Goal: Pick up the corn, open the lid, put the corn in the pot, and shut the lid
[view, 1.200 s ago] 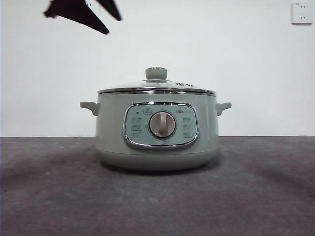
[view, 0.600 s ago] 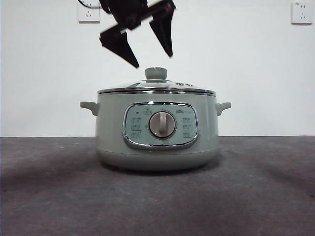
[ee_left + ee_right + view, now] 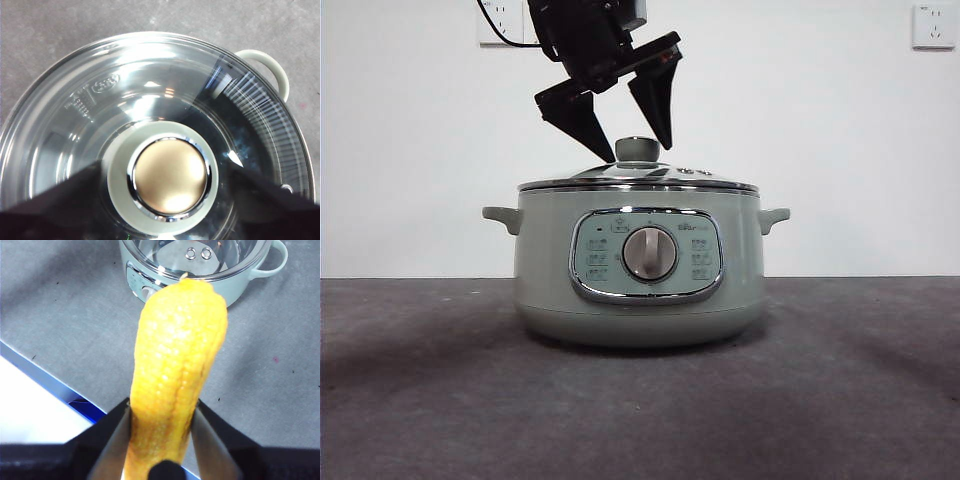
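My left gripper is going to take hold of the glass lid by its pale green knob (image 3: pixel 638 149) next, so that the corn can go into the pot (image 3: pixel 640 270).
The pale green pot (image 3: pixel 640 270) stands mid-table with the glass lid (image 3: pixel 638 178) shut on it. My left gripper (image 3: pixel 638 150) hangs open just above the lid, its two black jaws on either side of the pale green knob (image 3: pixel 638 149). In the left wrist view the knob (image 3: pixel 170 177) lies between the jaws, over the lid's glass (image 3: pixel 125 100). My right gripper (image 3: pixel 161 427) is shut on the yellow corn (image 3: pixel 175 365) and holds it in the air, off to one side of the pot (image 3: pixel 240 282). The corn and the right gripper are out of the front view.
The pot's side handles (image 3: pixel 500 217) stick out left and right. A silver dial (image 3: pixel 649 253) sits on the front panel. Wall sockets (image 3: pixel 932 25) are on the white back wall. A blue-edged white surface (image 3: pixel 40 405) borders the grey table (image 3: pixel 860 400).
My left gripper has come in from the upper left and dropped down to the lid's knob, jaws open on either side of it. The pot and lid have not moved.
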Controlling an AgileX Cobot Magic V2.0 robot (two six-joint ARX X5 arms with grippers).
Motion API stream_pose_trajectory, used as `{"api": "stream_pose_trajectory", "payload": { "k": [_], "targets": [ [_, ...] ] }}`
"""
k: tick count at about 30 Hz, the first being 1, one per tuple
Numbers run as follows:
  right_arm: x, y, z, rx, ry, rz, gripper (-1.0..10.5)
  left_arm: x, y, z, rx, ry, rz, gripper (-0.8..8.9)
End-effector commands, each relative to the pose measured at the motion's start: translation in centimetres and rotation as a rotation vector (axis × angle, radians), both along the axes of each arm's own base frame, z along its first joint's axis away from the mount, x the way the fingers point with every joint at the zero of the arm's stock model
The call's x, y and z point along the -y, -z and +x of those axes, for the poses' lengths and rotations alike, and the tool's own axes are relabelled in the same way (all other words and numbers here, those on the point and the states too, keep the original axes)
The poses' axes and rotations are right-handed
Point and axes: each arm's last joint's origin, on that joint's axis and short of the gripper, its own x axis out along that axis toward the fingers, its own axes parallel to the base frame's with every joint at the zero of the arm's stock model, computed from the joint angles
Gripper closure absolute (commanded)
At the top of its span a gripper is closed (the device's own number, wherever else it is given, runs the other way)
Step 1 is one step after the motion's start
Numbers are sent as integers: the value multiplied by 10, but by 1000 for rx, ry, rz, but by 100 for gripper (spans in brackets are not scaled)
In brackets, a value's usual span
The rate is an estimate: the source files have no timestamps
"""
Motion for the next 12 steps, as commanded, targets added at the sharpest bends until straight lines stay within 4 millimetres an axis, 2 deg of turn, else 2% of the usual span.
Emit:
{"api": "stream_pose_trajectory", "payload": {
  "k": [1,2,4,6,9,12],
  "targets": [
    [1,0,-1,-17,10,-7,963,3,5,3,0,5,7,509],
    [1,0,-1,-17,12,-6,963,3,5,3,1,6,6,511],
    [1,1,-1,-23,8,-3,963,3,4,3,7,6,3,593],
    [1,1,-2,-35,-1,4,963,4,4,3,12,8,1,621],
    [1,1,-2,-42,-7,7,963,4,4,3,13,11,3,819],
    [1,1,-2,-42,-6,7,963,4,4,3,13,11,3,823]
  ]
}}
